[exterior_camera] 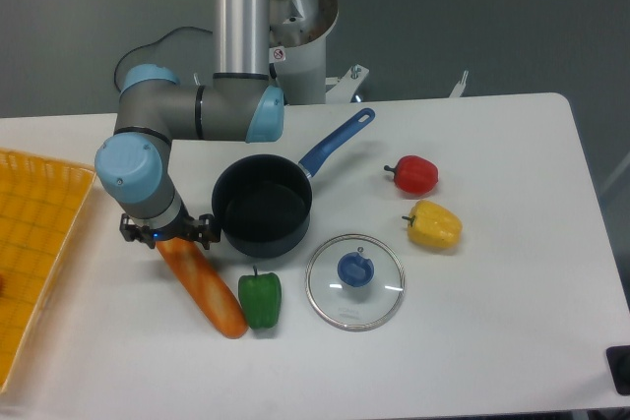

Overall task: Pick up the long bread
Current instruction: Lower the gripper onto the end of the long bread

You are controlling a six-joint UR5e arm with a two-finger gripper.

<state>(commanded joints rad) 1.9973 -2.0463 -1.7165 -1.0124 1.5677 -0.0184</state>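
My gripper should next grab the long bread point(204, 287) by its end opposite the green pepper to pick it up from the table.
The long bread point(204, 287) lies diagonally on the white table, an orange-brown loaf running from upper left to lower right. Its lower end rests beside the green pepper point(260, 299). My gripper point(165, 233) hangs straight down over the loaf's upper end and hides that tip. The gripper is open, with dark fingers point(129, 232) spread to either side of the loaf's upper end. I cannot tell whether they touch it.
A black pot point(262, 207) with a blue handle stands just right of the gripper. Its glass lid point(354, 280) lies in front of it. A red pepper point(413, 174) and a yellow pepper point(434, 225) sit further right. A yellow basket point(34, 243) stands at the left edge.
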